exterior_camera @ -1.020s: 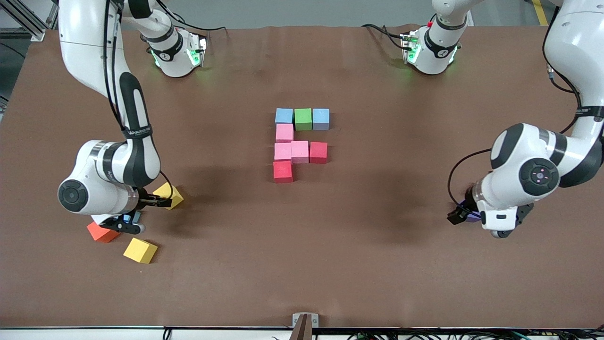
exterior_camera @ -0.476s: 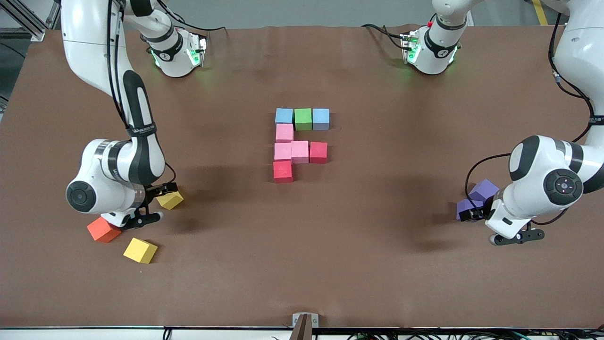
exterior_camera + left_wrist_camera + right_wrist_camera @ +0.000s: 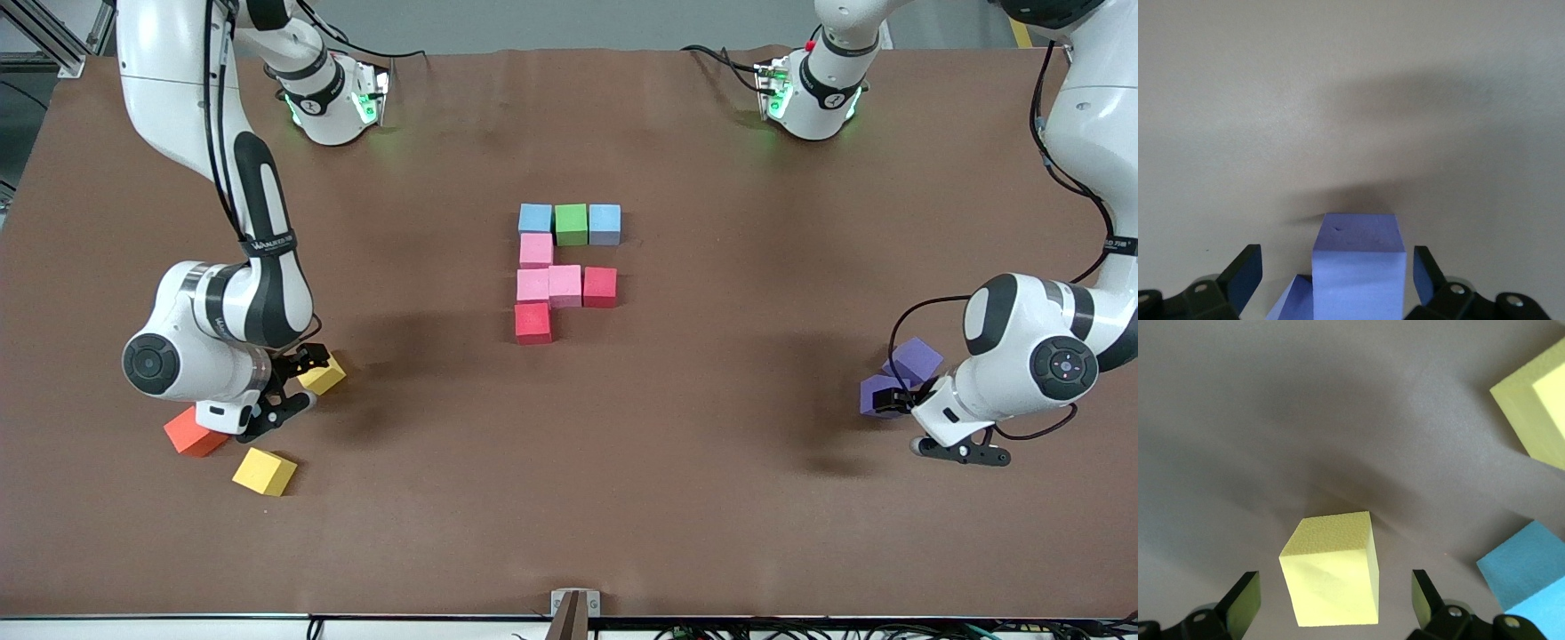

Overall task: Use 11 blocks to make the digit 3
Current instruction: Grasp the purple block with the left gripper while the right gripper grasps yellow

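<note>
Next, my left gripper grabs the purple cube it is open around by the cube's two opposite sides to build the top bar of the digit 3.
A figure of several blocks lies mid-table: a light blue point(image 3: 535, 218), green point(image 3: 571, 224) and light blue point(image 3: 605, 224) bar, a pink cube point(image 3: 536, 250), a pink-pink-red bar point(image 3: 565, 285) and a red cube point(image 3: 532, 323). My right gripper point(image 3: 298, 382) point(image 3: 1331, 597) is open above a yellow cube point(image 3: 324, 376) point(image 3: 1331, 577), with gaps on both sides. My left gripper point(image 3: 896, 425) point(image 3: 1335, 273) is open above one of two touching purple cubes point(image 3: 913, 360) point(image 3: 1361, 260). The other purple cube point(image 3: 880, 394) point(image 3: 1291, 300) sits beside it.
An orange cube point(image 3: 191, 433) and a second yellow cube point(image 3: 264, 471) point(image 3: 1535, 410) lie near the right gripper, nearer the front camera. A light blue cube point(image 3: 1531, 573) shows at the edge of the right wrist view. Both arm bases stand along the table's edge.
The left hand has shifted toward its own end of the table, uncovering both purple cubes. The right hand has turned and edged along beside the yellow cube. Both grippers stayed open.
</note>
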